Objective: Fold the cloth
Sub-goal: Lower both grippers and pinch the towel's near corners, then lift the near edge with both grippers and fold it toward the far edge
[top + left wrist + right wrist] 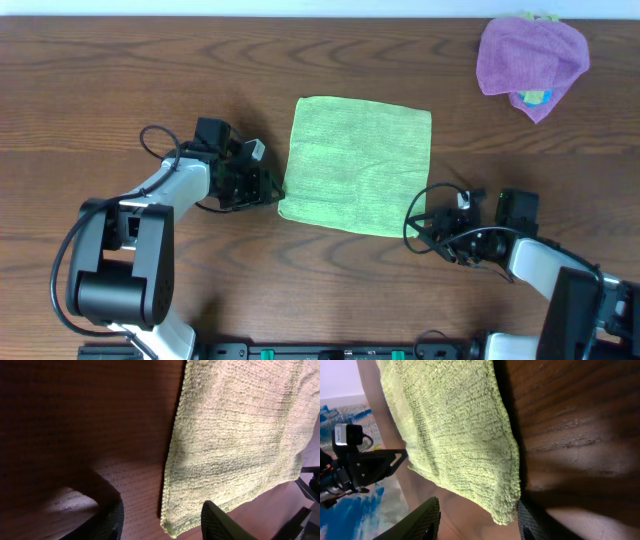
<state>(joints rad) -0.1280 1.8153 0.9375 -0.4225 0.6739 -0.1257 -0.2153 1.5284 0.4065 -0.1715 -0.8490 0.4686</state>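
Observation:
The cloth needs its near edge folded over its far edge, so next my left gripper should pick up the cloth's near corner (283,210) (173,526), opposite my right gripper's corner.
The cloth (360,165) lies flat in the middle of the wooden table, light lime green and roughly square. My left gripper (268,190) rests at its near left corner, jaws apart. In the left wrist view that corner of the cloth (235,435) lies on the wood between the open fingers of the left gripper (162,521), touching neither. My right gripper (432,226) is at the near right corner. The right wrist view shows the cloth (450,425) with its corner hanging close to one finger of the open right gripper (477,517), not pinched.
A crumpled purple cloth (530,52) sits at the far right corner of the table (120,80), with a blue item (535,97) peeking out beneath it. Cables loop beside both wrists. The left arm (360,467) shows in the right wrist view.

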